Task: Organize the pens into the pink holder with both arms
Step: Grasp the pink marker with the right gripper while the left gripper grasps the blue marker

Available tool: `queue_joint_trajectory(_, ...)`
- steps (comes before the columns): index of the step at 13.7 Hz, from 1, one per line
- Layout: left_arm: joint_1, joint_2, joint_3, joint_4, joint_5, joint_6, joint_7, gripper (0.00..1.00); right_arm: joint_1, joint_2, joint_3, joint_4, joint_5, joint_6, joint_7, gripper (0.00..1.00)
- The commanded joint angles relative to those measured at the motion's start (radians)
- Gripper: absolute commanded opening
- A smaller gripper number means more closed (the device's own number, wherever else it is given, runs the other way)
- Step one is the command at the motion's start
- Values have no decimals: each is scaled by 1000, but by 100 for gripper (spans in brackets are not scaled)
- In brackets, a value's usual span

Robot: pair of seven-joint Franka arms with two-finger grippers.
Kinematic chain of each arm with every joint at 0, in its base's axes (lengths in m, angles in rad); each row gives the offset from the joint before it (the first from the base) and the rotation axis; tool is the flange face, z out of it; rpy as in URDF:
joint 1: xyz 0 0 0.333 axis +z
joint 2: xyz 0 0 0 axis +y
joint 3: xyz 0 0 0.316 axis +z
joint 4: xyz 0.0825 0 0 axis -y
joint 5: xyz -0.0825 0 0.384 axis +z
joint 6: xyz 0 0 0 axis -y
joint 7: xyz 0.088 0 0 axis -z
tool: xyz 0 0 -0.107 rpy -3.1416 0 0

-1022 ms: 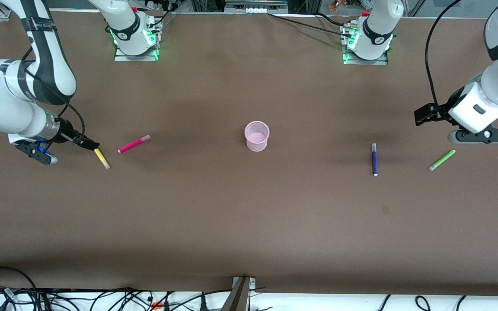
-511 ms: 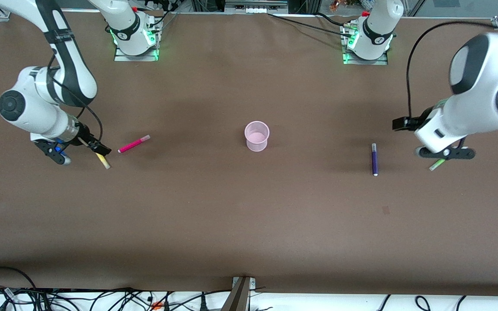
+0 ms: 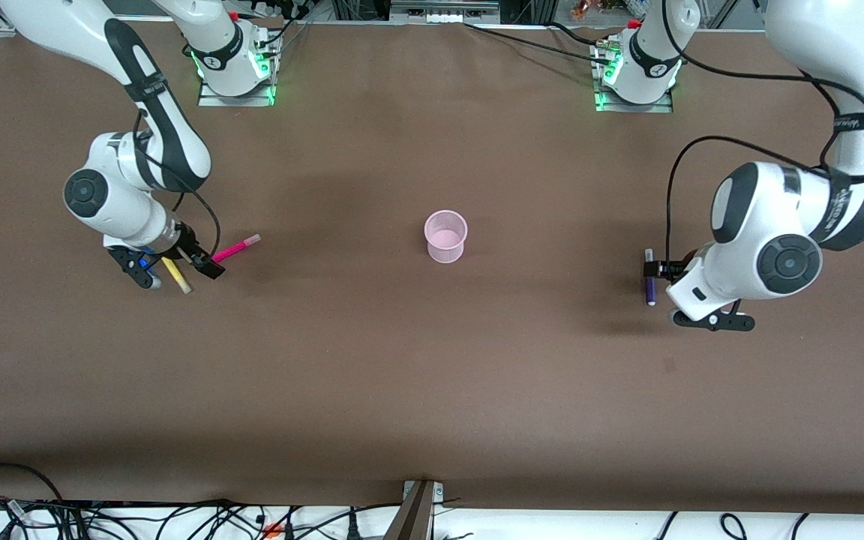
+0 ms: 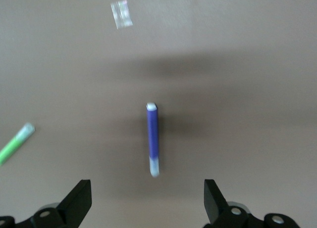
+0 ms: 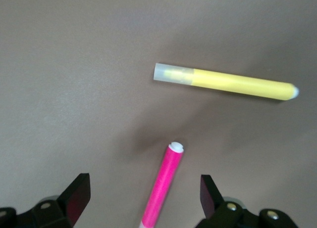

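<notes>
My right gripper's fingers are above the magenta pen [image 3: 237, 247] [image 5: 163, 188] and would miss it if they closed now. I need to lower my right gripper before closing it.
The pink holder [image 3: 445, 237] stands upright and empty at the table's middle. The yellow pen [image 3: 176, 274] and the magenta pen [image 3: 237, 247] lie toward the right arm's end. My right gripper [image 3: 138, 270] hangs open and empty above them. In the right wrist view the magenta pen [image 5: 163, 188] runs between the fingers [image 5: 75, 197], and the yellow pen [image 5: 233, 83] lies past its tip. The dark purple pen [image 3: 650, 286] lies toward the left arm's end. My left gripper [image 3: 711, 320] hangs open over it, with the pen [image 4: 153, 139] just ahead of the fingertips [image 4: 79, 201]. The green pen [image 4: 15, 145] shows only in the left wrist view.
The arm bases [image 3: 233, 67] stand along the table edge farthest from the front camera. A small pale mark [image 4: 121, 14] is on the brown tabletop [image 3: 432, 375] near the purple pen. Cables hang along the edge nearest the camera.
Both arms swung in from the table's ends. The right gripper moved over the yellow pen toward the magenta pen. The left gripper moved from above the green pen to above the purple pen.
</notes>
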Motion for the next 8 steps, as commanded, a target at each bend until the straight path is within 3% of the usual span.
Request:
queue_joint_trajectory(1, 5, -3, -2, -170, 31, 243, 15, 100, 36, 32, 1, -14, 7, 49, 59, 98)
queue_joint_trajectory(3, 10, 4, -2, -283, 33, 430, 15, 100, 36, 60, -1, -14, 7, 60, 61, 98)
queue_joint_trajectory(5, 10, 45, -2, -285, 53, 498, 15, 100, 36, 70, -2, -16, 7, 60, 61, 98)
queue_joint_trajectory(8, 30, 85, -2, -283, 175, 566, 15, 100, 34, 72, -5, -16, 7, 60, 59, 98)
